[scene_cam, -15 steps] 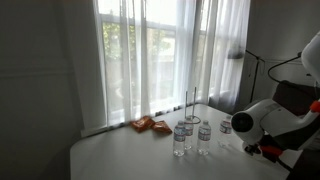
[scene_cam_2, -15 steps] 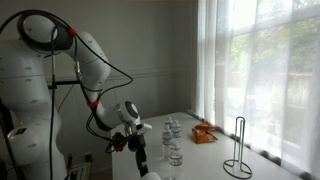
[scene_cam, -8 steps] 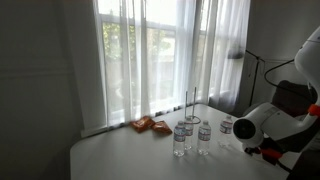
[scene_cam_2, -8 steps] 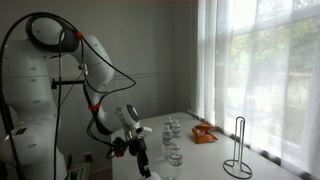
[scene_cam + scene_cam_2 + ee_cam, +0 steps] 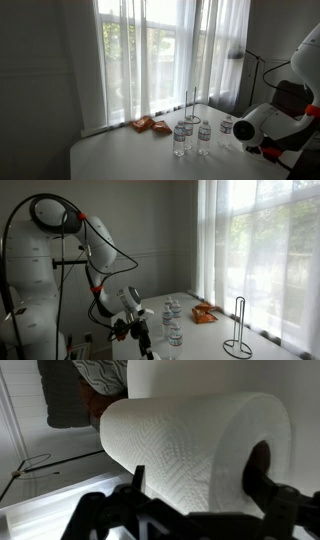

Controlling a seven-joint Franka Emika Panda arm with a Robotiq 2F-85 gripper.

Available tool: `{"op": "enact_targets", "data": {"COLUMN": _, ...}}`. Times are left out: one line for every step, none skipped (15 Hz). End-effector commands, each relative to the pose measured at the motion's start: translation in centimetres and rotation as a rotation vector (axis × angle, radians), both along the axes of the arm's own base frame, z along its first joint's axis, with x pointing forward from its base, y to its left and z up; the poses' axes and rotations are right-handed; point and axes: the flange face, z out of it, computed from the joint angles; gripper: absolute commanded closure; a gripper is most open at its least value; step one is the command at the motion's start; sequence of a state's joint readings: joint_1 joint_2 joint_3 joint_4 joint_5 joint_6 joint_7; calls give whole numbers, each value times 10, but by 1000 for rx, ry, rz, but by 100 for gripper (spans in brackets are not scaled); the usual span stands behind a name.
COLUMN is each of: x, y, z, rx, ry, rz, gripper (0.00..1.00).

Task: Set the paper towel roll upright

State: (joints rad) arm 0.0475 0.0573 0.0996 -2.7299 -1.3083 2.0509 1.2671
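I need to grab the roll by its core-end rim, with one finger inside the hollow core (image 5: 258, 460), so its opposite end stays free to set it upright.
The paper towel roll (image 5: 190, 445) is a thick white embossed cylinder. It lies on its side and fills the wrist view, with its hollow core (image 5: 258, 460) facing right. My gripper (image 5: 200, 482) is open and close over it. One dark finger (image 5: 138, 480) stands before the roll's left part and the other (image 5: 265, 488) before the core end. I see no squeeze on the paper. In both exterior views the gripper (image 5: 268, 150) (image 5: 140, 340) hangs low over the near end of the table, and the roll is hidden behind the arm.
Four small clear water bottles (image 5: 181, 138) (image 5: 172, 330) stand mid-table. An orange snack bag (image 5: 150, 125) (image 5: 204, 315) lies near the window. A thin metal towel holder (image 5: 191, 103) (image 5: 238, 330) stands by the curtains. The table edge (image 5: 90, 150) is near.
The arm has sunk slightly towards the table in the exterior views. The bottles, bag and holder have not moved.
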Motion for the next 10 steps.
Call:
{"op": "enact_targets", "data": {"x": 4, "y": -10, "z": -3, "rx": -52, "ry": 5, "rz": 3, "gripper": 1}}
{"op": "enact_targets", "data": {"x": 4, "y": -12, "z": -4, "rx": -60, "ry": 10, "rz": -1, "gripper": 9}}
{"op": "enact_targets", "data": {"x": 4, "y": -13, "z": -4, "rx": -66, "ry": 13, "rz": -7, "gripper": 26}}
{"op": "enact_targets", "data": {"x": 4, "y": -15, "z": -4, "rx": -70, "ry": 17, "rz": -16, "gripper": 28}}
{"op": "enact_targets", "data": {"x": 5, "y": -16, "z": -3, "rx": -74, "ry": 16, "rz": -23, "gripper": 35}}
{"op": "enact_targets", "data": {"x": 6, "y": -18, "z": 0, "rx": -69, "ry": 17, "rz": -33, "gripper": 44}}
{"op": "enact_targets", "data": {"x": 9, "y": -20, "z": 3, "rx": -65, "ry": 16, "rz": -38, "gripper": 50}}
{"op": "enact_targets", "data": {"x": 11, "y": -22, "z": 8, "rx": -51, "ry": 20, "rz": -46, "gripper": 58}}
{"op": "enact_targets", "data": {"x": 12, "y": -24, "z": 14, "rx": -37, "ry": 21, "rz": -52, "gripper": 64}}
{"op": "enact_targets", "data": {"x": 15, "y": -27, "z": 19, "rx": -28, "ry": 22, "rz": -60, "gripper": 70}}
